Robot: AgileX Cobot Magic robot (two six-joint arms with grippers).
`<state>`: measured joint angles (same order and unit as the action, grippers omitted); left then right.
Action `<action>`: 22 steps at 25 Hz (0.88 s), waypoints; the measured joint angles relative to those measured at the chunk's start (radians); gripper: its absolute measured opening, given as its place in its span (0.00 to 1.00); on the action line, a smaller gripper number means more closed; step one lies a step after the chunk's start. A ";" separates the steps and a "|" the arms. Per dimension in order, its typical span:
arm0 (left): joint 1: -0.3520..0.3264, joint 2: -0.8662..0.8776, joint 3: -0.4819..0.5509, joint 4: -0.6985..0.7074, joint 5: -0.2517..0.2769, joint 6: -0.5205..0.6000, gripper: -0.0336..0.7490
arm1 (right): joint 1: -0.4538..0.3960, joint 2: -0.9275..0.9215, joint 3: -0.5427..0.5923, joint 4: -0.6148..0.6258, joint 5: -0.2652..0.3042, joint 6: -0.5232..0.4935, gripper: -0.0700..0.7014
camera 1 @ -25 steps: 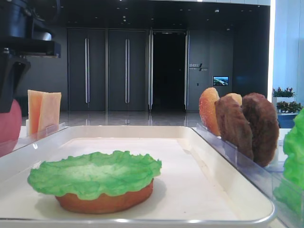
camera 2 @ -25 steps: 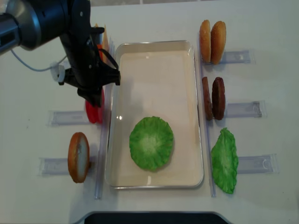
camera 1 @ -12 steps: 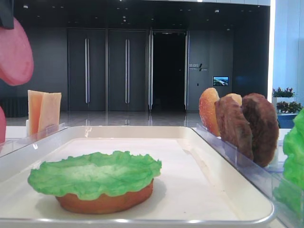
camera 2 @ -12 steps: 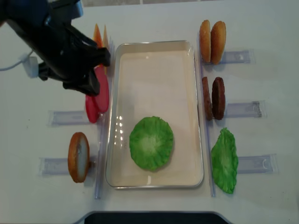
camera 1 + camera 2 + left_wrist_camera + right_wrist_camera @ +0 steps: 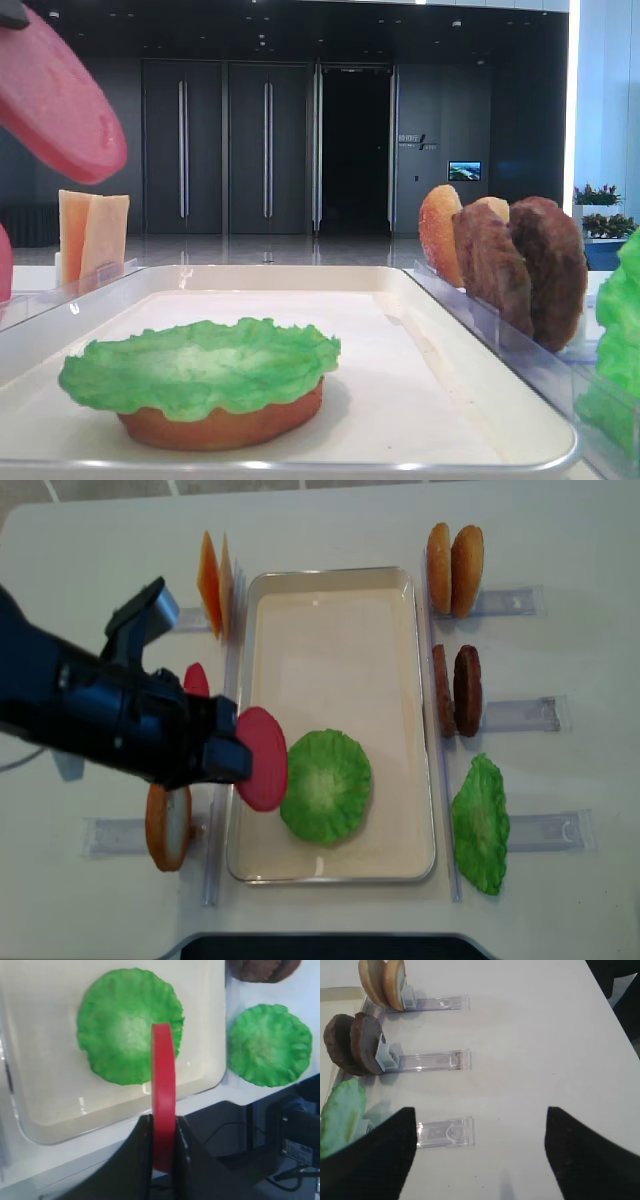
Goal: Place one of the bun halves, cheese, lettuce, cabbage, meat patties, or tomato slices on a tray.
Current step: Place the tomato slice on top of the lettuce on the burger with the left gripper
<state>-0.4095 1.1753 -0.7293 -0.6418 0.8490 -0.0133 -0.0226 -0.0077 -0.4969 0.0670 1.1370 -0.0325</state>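
The red tomato slice is still above the green lettuce. I need to lower the slice before my left gripper lets go of it.
My left gripper (image 5: 236, 756) is shut on a red-pink tomato slice (image 5: 262, 758), held on edge above the left side of the white tray (image 5: 330, 576). The left wrist view shows this tomato slice (image 5: 163, 1075) pinched between both fingers of the gripper (image 5: 162, 1135), hanging over the lettuce. In the tray a green lettuce leaf (image 5: 325, 785) lies on a bun half (image 5: 220, 425). The right gripper (image 5: 479, 1116) is open and empty above bare table, to the right of the holders.
Another tomato slice (image 5: 196, 680) stands in its holder left of the tray, with cheese (image 5: 215, 580) behind it and a bun half (image 5: 167, 815) in front. Right of the tray stand two bun halves (image 5: 455, 555), meat patties (image 5: 458, 690) and a lettuce leaf (image 5: 482, 823).
The left gripper lifted the tomato slice out of its holder and carried it right and toward the front, over the tray's left rim beside the lettuce.
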 joint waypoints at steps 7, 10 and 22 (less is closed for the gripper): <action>0.000 0.016 0.153 -0.270 -0.098 0.336 0.12 | 0.000 0.000 0.000 0.000 0.000 0.000 0.78; 0.000 0.091 0.163 -0.379 -0.120 0.469 0.12 | 0.000 0.000 0.000 0.000 0.000 0.000 0.78; 0.000 0.402 0.160 -0.749 -0.134 0.897 0.12 | 0.000 0.000 0.000 0.000 0.000 0.000 0.78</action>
<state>-0.4095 1.5775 -0.5698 -1.3903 0.7145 0.8840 -0.0226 -0.0077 -0.4969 0.0670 1.1370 -0.0325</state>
